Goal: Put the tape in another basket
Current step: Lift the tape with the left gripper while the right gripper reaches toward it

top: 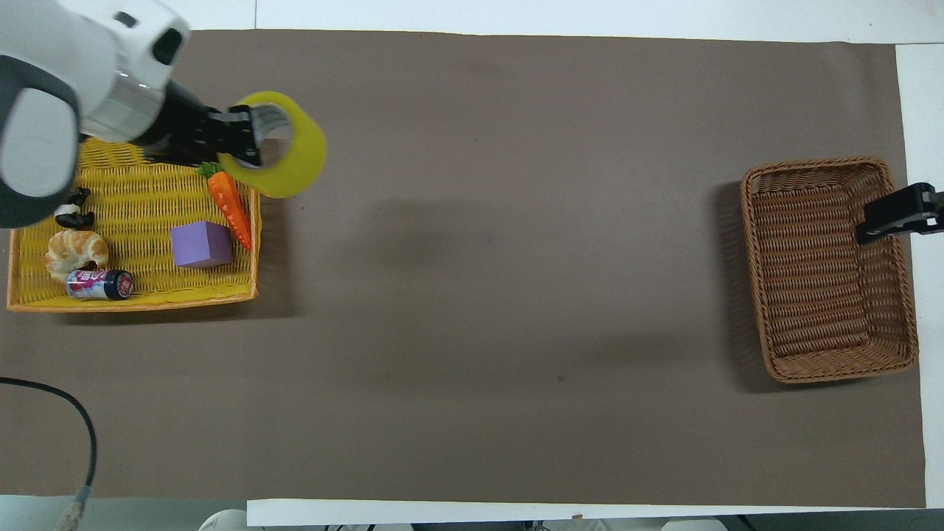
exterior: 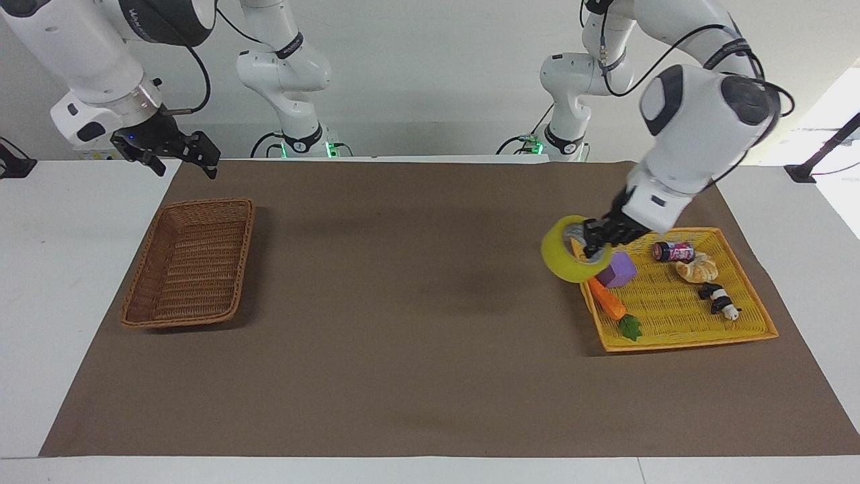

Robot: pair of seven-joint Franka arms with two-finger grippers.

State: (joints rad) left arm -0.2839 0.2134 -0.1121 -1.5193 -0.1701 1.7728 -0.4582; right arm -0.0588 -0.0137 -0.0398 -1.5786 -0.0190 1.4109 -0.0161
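The left gripper's fingers already cover the opposite side of the tape, so the right gripper needs to reach the tape and grab its free side across the tape's core (top: 310,147).
My left gripper (exterior: 588,247) is shut on the yellow tape (exterior: 557,259), gripping its wall with one finger through the pale core. It holds the roll in the air over the yellow tray's (exterior: 685,341) edge that faces the table's middle. The overhead view shows the gripper (top: 249,143) and the tape (top: 304,158) over that edge. The brown wicker basket (exterior: 188,269) stands empty at the right arm's end of the table, also in the overhead view (top: 818,273). My right gripper (exterior: 187,171) waits open in the air beside the basket, and its tip shows overhead (top: 896,214).
The yellow tray (top: 133,302) holds a carrot (exterior: 607,299), a purple cube (exterior: 617,269), a can (exterior: 674,251), a croissant (exterior: 697,270) and a small black-and-white toy (exterior: 719,300). A brown mat (exterior: 416,323) covers the table between tray and basket.
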